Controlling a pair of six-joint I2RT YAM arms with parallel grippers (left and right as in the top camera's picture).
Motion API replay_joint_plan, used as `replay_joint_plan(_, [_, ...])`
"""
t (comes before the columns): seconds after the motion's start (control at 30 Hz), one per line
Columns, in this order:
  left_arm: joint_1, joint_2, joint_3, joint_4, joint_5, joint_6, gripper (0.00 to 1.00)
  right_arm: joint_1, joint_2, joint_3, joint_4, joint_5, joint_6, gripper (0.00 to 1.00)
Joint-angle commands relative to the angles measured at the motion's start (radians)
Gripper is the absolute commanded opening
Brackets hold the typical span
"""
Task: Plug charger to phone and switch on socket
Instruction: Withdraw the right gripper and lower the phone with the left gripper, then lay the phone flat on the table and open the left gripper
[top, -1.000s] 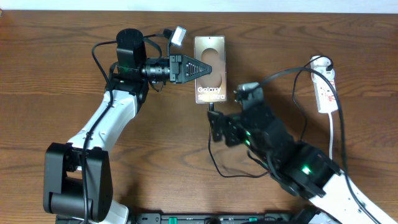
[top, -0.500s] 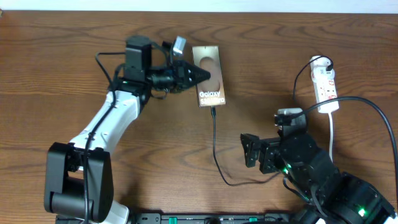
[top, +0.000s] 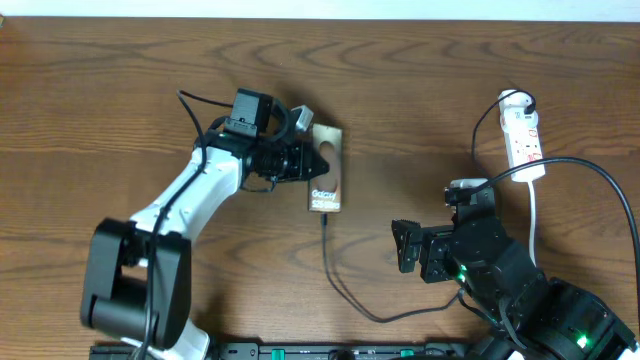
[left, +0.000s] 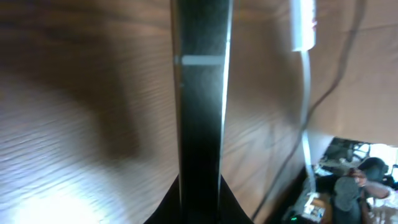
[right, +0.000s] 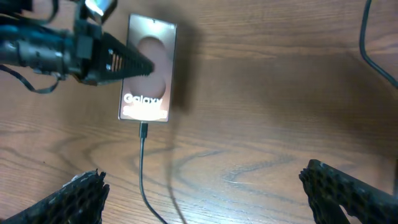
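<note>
My left gripper stays closed on the phone for now, since the shadow of the phone lies apart from it. If I opened now, the phone would fall to the table.
The phone (top: 330, 182), brownish-gold with white "Galaxy" text, is held tilted in the air above the table's middle. My left gripper (top: 321, 163) is shut on it; the left wrist view shows the phone's dark edge (left: 200, 93) between the fingers (left: 200, 196). The charger's thin black cable (top: 328, 255) is plugged into the phone's lower end and curves toward my right arm. It also shows in the right wrist view (right: 141, 168) below the phone (right: 149, 68). My right gripper (top: 404, 246) is open and empty (right: 211, 196), well right of the cable. The white socket (top: 522, 140) lies far right.
The socket's white cord (top: 535, 215) runs toward the front beside my right arm. A black plug (top: 518, 101) sits at the socket's far end. A thick black robot cable (top: 600, 185) arcs over the right arm. The socket's end shows in the left wrist view (left: 303, 25).
My left gripper has lowered the phone and tilted it, still above the table. The right gripper, earlier at the phone's lower end, has drawn back right; the cable stays in the phone.
</note>
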Motion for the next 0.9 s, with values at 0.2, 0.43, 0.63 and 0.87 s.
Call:
replay_joint_plan(0.2, [0.053, 0.117, 0.011, -0.017, 0.089, 0.148, 0.07, -0.006, -0.003, 0.013, -0.005, 0.022, 0.014, 0.99])
replay_joint_plan(0.43, [0.053, 0.19, 0.011, -0.016, 0.089, 0.148, 0.08, -0.006, -0.003, 0.013, -0.008, 0.017, 0.014, 0.99])
replay_joint_plan(0.63, [0.053, 0.231, 0.011, -0.016, 0.088, 0.148, 0.08, -0.006, -0.002, 0.013, -0.018, 0.018, 0.013, 0.99])
replay_joint_plan(0.87, [0.053, 0.235, 0.011, -0.017, 0.072, 0.147, 0.13, -0.006, 0.011, 0.013, -0.016, 0.028, 0.013, 0.99])
